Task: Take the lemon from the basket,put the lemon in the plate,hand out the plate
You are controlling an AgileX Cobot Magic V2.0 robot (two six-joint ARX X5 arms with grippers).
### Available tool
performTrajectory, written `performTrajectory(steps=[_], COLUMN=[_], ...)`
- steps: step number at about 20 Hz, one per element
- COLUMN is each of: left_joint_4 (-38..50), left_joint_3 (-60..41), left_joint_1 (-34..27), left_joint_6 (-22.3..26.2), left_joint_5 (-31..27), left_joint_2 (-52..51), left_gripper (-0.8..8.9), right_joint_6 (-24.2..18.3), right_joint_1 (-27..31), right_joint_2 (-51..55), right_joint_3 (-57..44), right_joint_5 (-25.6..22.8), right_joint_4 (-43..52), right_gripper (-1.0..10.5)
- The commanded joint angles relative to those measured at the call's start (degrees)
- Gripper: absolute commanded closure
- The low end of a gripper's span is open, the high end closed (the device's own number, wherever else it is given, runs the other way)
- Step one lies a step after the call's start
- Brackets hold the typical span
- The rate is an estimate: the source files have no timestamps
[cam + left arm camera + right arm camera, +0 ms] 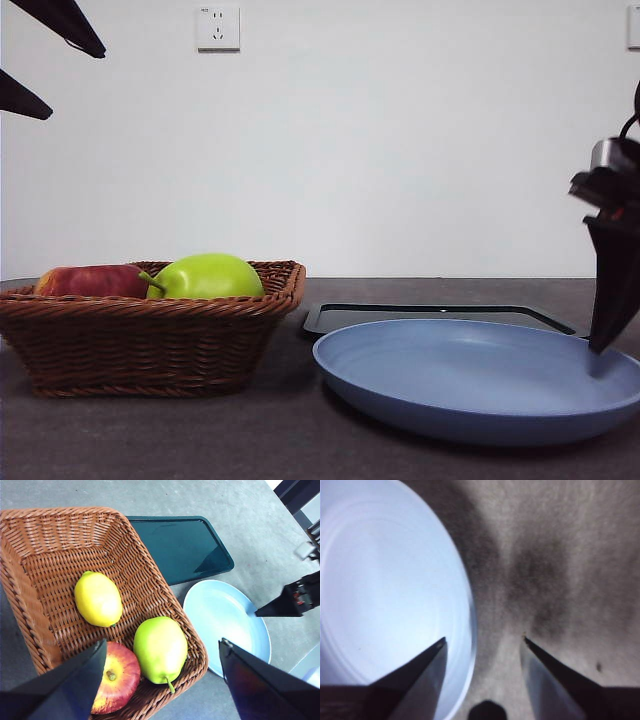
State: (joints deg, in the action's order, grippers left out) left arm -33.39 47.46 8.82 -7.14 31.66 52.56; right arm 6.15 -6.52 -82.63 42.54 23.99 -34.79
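Observation:
Next, my right gripper picks up the plate by its rim (618, 364), to hand out the light-blue plate (465, 375) with room for the lemon.
The yellow lemon (98, 599) lies inside the brown wicker basket (50, 535), apart from a green fruit and a red apple. In the front view the basket (150, 340) hides the lemon. High above the basket, my left gripper (162, 641) hangs open and empty; its black tips show at the top left corner (75, 82). The light-blue plate (470, 385) sits on the table right of the basket. My right gripper (483, 639) is open, low at the plate's right rim (469, 615), one jaw over the plate and the other over the table (600, 345).
A green pear-like fruit (160, 647) and a red apple (117, 677) share the basket's near corner, both rising above the rim in the front view. A flat black tray (182, 545) lies behind the plate, next to the basket. The table is dark grey.

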Motion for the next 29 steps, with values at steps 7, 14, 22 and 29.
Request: performTrajectory(steps=[7,14,22,29], left_joint_4=[0.31,3.58,4.83,-3.78], left_joint_3=[0.83,0.83,4.55,18.53], left_joint_1=[0.28,0.31,6.67,14.51], left_joint_6=[-0.35,-0.35,-7.08,-1.20], left_joint_5=[-0.07,7.67,-2.62,-21.40], left_joint_2=[0.46,0.46,8.15,26.60], left_gripper=[4.24,4.24,4.24,4.24], right_joint_6=[1.95,1.97,1.95,3.48], right_joint_1=[-2.51,-2.49,-2.10,-2.12], right_joint_2=[-3.61,0.37,17.27,25.90], right_joint_3=[0.92,0.92,0.92,0.92], right_joint_5=[-0.50,-0.26,-0.31,-0.28], right_joint_4=[2.99,1.84,-4.55,-5.09], right_gripper=[9.0,9.4,9.4,9.4])
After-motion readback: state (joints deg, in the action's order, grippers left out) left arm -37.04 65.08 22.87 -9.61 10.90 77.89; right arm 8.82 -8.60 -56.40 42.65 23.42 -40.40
